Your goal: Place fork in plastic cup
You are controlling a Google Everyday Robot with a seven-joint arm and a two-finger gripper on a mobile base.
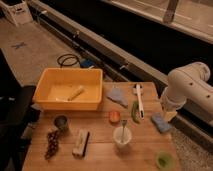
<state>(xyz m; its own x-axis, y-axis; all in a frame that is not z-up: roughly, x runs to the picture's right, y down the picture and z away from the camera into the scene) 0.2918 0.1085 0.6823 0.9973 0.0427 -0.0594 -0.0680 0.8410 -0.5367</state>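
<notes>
My gripper grabs the fork by its upper end [124, 124] next, since only that end is above the white cup's rim.
The fork [123, 127] is a slim grey metal utensil standing upright in the white cup [122, 138] at the table's front middle. The plastic cup [163, 160], small, low and light green, sits at the front right corner, a short way right of the white cup. My white arm [187, 89] reaches in from the right. Its gripper [169, 116] hangs at the arm's lower end, just above a blue sponge [160, 123] and well right of the fork. It stands open with nothing in it.
A yellow bin [67, 90] fills the back left of the wooden table [100, 157]. Also on the table are a white-handled utensil [139, 99], a blue cloth [118, 96], an orange item [114, 116], a green item [134, 111], a dark grey cup [61, 122], grapes [51, 144] and a brush [81, 143].
</notes>
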